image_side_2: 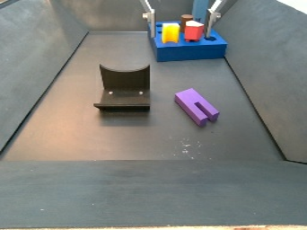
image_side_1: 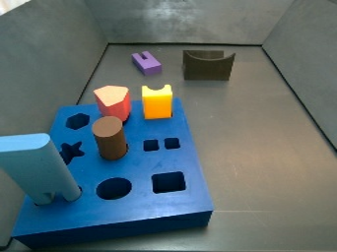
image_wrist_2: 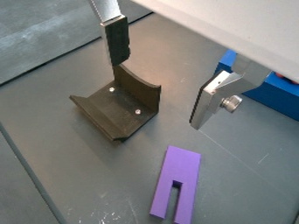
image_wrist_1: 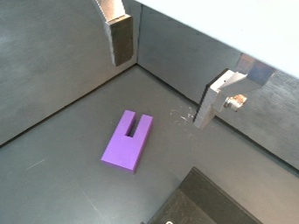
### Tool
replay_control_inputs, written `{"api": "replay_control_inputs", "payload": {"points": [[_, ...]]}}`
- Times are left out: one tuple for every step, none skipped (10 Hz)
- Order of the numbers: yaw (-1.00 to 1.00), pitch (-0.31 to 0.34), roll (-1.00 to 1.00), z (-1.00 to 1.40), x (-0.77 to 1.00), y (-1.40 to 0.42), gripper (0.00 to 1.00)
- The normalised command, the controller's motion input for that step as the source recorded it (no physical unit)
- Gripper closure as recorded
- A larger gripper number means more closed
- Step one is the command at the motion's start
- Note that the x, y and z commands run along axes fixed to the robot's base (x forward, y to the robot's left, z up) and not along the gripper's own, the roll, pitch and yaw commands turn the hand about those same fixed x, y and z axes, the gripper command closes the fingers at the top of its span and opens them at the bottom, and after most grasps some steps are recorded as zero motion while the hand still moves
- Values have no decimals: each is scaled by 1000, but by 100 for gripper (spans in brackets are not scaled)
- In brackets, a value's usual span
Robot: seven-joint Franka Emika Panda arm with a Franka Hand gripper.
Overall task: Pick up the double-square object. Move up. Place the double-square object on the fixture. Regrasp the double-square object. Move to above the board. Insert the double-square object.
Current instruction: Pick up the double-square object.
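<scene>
My gripper needs to grab the purple double-square object across its long sides next. Then it can set the object on the fixture (image_side_1: pixel 207 65) (image_wrist_1: pixel 201 203).
The purple double-square object (image_wrist_1: pixel 126 140) lies flat on the dark floor, its two prongs showing in both wrist views (image_wrist_2: pixel 176 182). In both side views it rests beside the fixture (image_side_1: pixel 207 65), apart from it (image_side_1: pixel 148 63) (image_side_2: pixel 198 104). The fixture (image_wrist_2: pixel 117 109) (image_side_2: pixel 122 90) is a dark U-shaped cradle with nothing in it. My gripper (image_wrist_1: pixel 163 92) (image_wrist_2: pixel 158 94) hangs high above the floor, open, with only bare floor between its fingers (image_wrist_1: pixel 121 39). Its fingers only just show at the upper edge of a side view (image_side_2: pixel 182 16). The blue board (image_side_1: pixel 132 187) (image_side_2: pixel 189 47) stands at one end of the bin.
On the board stand an orange-yellow block (image_side_1: pixel 158 101), a red peg (image_side_1: pixel 113 98), a brown cylinder (image_side_1: pixel 109 138) and a tall light-blue block (image_side_1: pixel 39 167). Grey walls (image_side_1: pixel 79 69) enclose the floor on all sides.
</scene>
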Motion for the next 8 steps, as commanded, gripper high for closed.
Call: {"api": "replay_control_inputs", "payload": {"points": [[366,-23,0,-463,23,-91,0],[571,-134,33,-743,0,-246,0],[629,-194,24,-783,-57,-269,0],[723,-210,21,-769,-171,-234,0],[797,-214,50,-771,-194,-131,0],[769,-179,79,-843,-274,-97,0],[760,-166,74,-877,-309,-111,0],[731,-164,70,-886,-306,-151,0]]}}
